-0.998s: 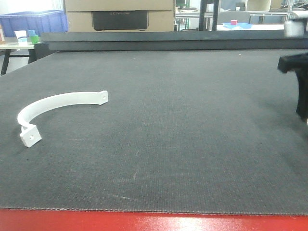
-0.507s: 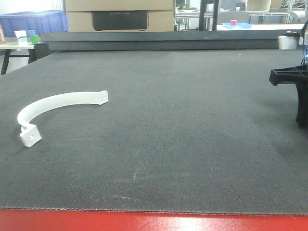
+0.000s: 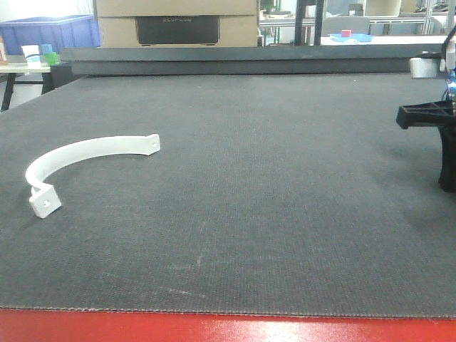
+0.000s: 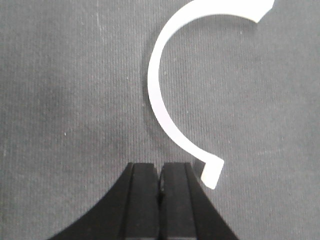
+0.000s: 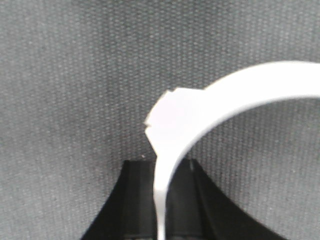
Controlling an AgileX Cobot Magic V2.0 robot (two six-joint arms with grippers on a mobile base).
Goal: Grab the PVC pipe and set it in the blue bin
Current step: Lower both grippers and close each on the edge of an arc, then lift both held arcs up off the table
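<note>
I will next grab the white curved bracket with my left gripper by its curved band, and then I will place the bracket in the blue bin.
One white curved bracket lies flat on the dark mat at the left. In the left wrist view this same arc lies just ahead of my left gripper, which is shut and empty, and the bracket's near tab sits just right of the fingertips. My right gripper is shut on a second white curved bracket, whose arc rises above the mat. In the front view the right gripper hangs at the right edge, with a pale end of its bracket above it. A blue bin stands beyond the mat, back left.
The dark mat ends in a red front edge. A cardboard box with a black unit stands behind the mat's far edge. Small cups and a shallow blue tray sit on tables in the background.
My right gripper has come down and a little left into the front view, carrying its bracket. The bracket on the mat has not moved.
</note>
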